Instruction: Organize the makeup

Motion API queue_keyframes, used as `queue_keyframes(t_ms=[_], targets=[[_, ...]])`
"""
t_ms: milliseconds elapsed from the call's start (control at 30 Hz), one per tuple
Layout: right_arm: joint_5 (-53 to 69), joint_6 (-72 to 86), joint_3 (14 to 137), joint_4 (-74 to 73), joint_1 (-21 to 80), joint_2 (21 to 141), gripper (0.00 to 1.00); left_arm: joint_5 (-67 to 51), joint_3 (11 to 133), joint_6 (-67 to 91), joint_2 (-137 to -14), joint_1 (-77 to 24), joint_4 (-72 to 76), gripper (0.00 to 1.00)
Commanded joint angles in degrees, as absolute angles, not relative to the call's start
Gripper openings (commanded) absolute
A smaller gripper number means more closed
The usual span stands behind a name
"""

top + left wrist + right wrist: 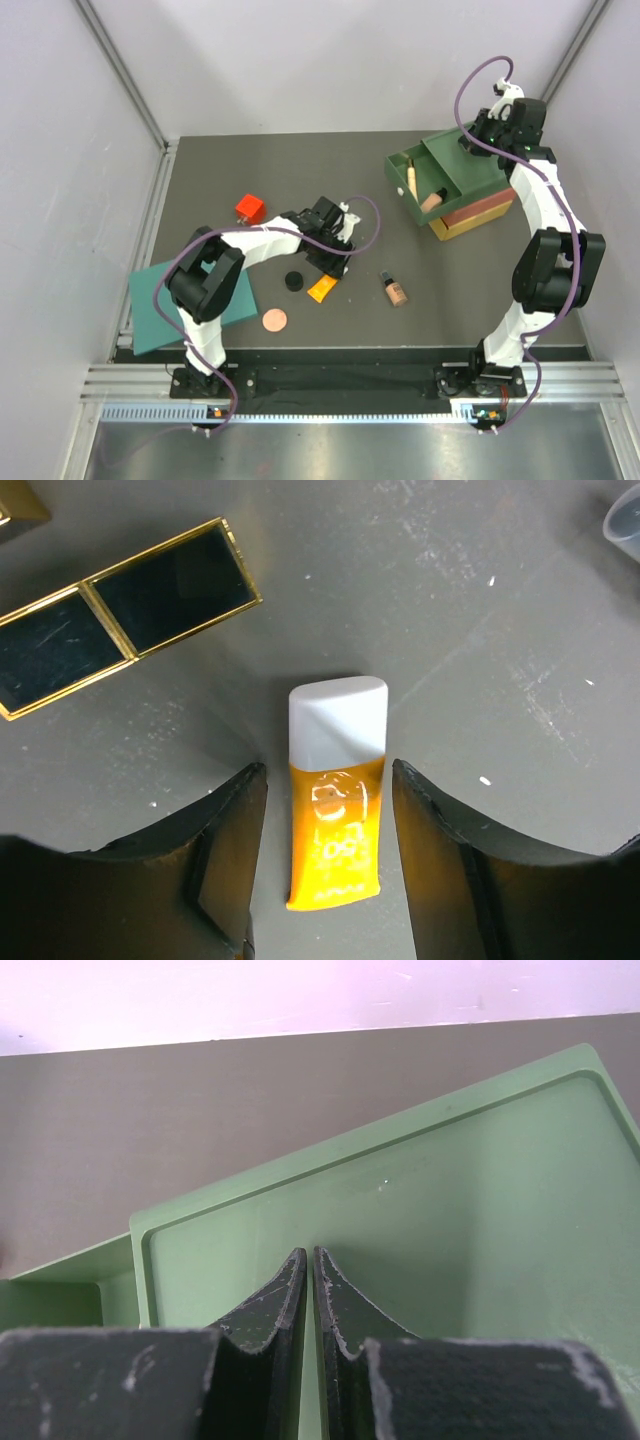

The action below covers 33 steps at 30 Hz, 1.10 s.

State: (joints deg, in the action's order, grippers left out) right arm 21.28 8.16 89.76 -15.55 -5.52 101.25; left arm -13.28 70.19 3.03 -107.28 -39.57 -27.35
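Observation:
The fingers of my left gripper are level with the seam under the orange tube's white cap. My left gripper is ready to close on the tube.
The orange tube [333, 830] with a white cap [338, 723] lies flat on the dark table between the fingers of my open left gripper [328, 772], and neither finger touches it. The tube [322, 288] also shows below that gripper [330, 258] in the top view. The black-gold palette [120, 615] lies just beyond. The black round compact [293, 281], the copper disc [274, 320] and a beige bottle [395, 290] lie nearby. The cream stick [411, 180] and the other beige bottle [433, 198] lie in the open green drawer [400, 165]. My right gripper [312, 1252] is shut and empty over the green top.
The stacked green, red and yellow drawer box [478, 205] stands at the back right. A teal sheet [165, 310] lies at the left beside the left arm. A small red-orange cube [249, 208] sits behind the left gripper. A clear object's edge [625, 520] shows at the wrist view's corner.

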Motion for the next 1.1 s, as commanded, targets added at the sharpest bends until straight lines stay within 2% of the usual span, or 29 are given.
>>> queue_keyframes(t_ms=[0,33,100,133,167,233,600,1067], targets=[[19.7,7.5,85.4,-33.0,-5.3,107.6,0.08,-12.5,70.6,1.8,-109.1,-40.4,-26.3,0.56],[19.7,7.6,85.4,-33.0,-5.3,107.6,0.08,-12.4,70.4,1.8,-109.3,-40.5,-26.2,0.54],[19.8,7.6,85.4,-32.9,-5.3,107.6,0.08,-12.6,70.3,1.3,-109.9,-40.8,-26.5,0.39],[19.8,7.6,85.6,-33.0,-5.3,107.6,0.08,-12.7,70.4,1.1,-110.2,-40.8,-26.8,0.29],[19.8,7.5,85.6,-33.0,-5.3,107.7,0.08,-12.8,70.4,1.0,-110.6,-40.9,-27.1,0.11],[19.8,7.6,85.7,-33.0,-5.3,107.7,0.08,-13.1,70.5,0.5,-110.7,-40.8,-27.6,0.0],[20.0,7.6,86.6,-33.2,-5.3,108.4,0.08,-12.6,73.6,-1.6,-104.5,-40.9,-30.4,0.0],[20.2,7.6,86.1,-33.1,-5.3,108.4,0.08,-17.6,96.6,3.9,-105.9,-37.4,-31.1,0.0]])
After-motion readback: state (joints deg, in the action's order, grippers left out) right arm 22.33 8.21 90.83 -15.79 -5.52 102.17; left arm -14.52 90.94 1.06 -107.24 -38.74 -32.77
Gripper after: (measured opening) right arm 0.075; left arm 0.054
